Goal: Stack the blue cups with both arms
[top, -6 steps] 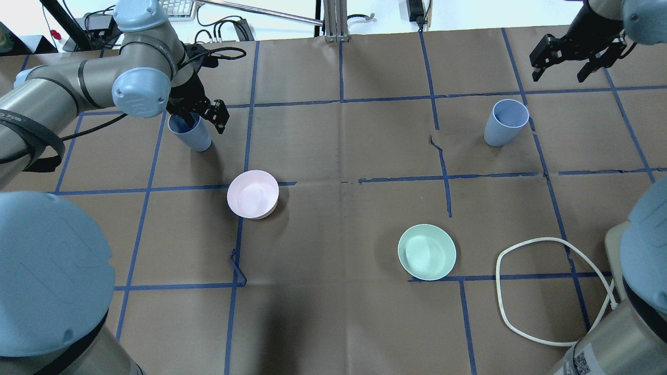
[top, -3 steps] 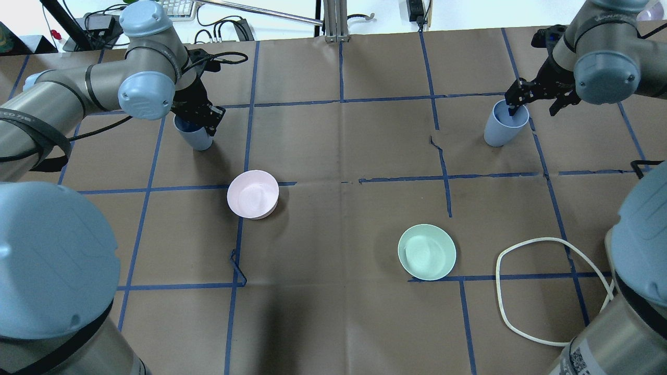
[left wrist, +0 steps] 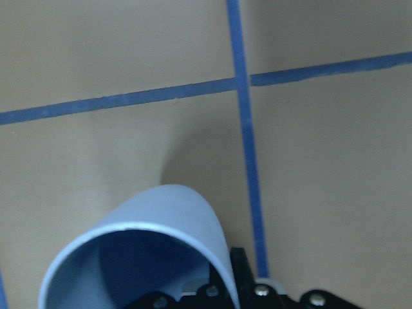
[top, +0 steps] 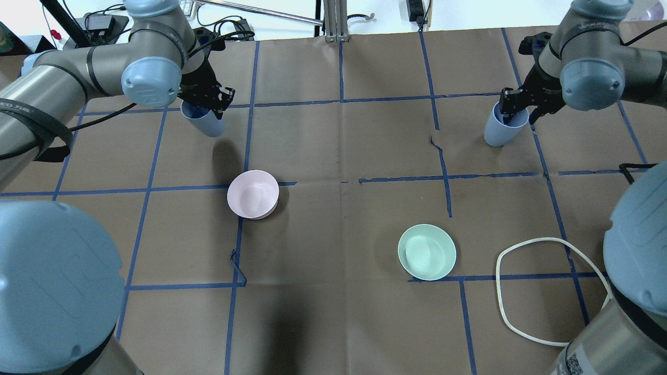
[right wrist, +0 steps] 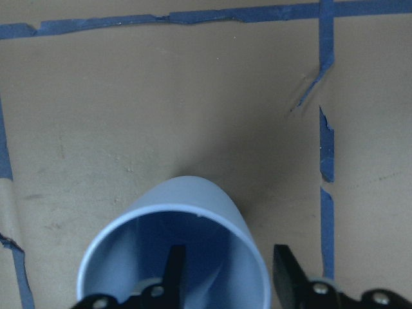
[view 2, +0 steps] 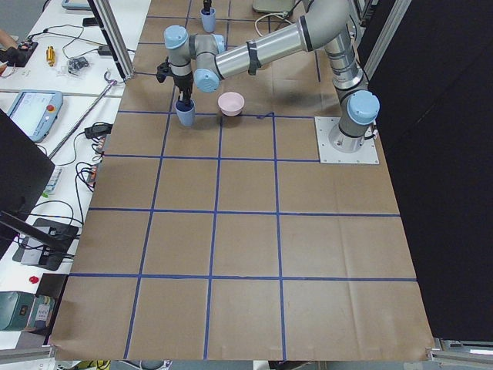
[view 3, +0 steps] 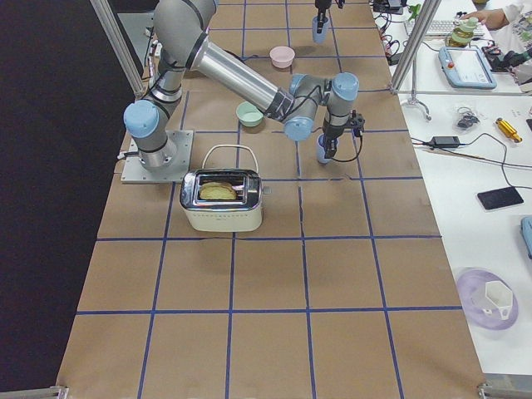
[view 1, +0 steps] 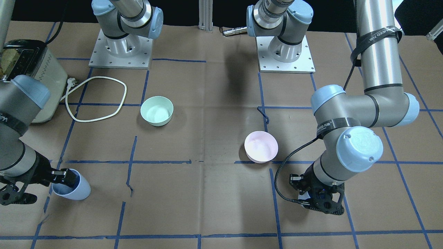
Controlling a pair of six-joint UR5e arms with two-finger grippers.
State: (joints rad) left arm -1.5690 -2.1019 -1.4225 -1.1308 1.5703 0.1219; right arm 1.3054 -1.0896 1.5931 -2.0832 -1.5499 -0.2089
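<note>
My right gripper is going to pinch the cup by its rim (right wrist: 257, 257) next, because the blue cup's opening is wide and open and the cup's side is thin.
One blue cup (top: 204, 124) hangs tilted in my left gripper (top: 204, 107), clear of the table, with its shadow on the paper beneath. The left wrist view shows the cup's rim (left wrist: 138, 226) with a finger (left wrist: 239, 273) against its outer wall. The front view mostly hides this cup behind the left gripper (view 1: 318, 202). The other blue cup (top: 499, 129) stands upright on the table at the far right. My right gripper (top: 513, 110) straddles its rim, open: one finger (right wrist: 174, 265) is inside the cup (right wrist: 193, 199) and one finger (right wrist: 286, 273) is outside.
A pink bowl (top: 252, 194) sits left of centre and a mint-green bowl (top: 427, 251) right of centre. A white cable loop (top: 552, 291) lies near the right arm's base, leading to a toaster (view 1: 33, 77). Loose torn tape (top: 237, 265) curls up.
My left gripper closed on its cup and lifted it, moving slightly right and farther away. My right arm swung in and lowered one finger into the right cup.
</note>
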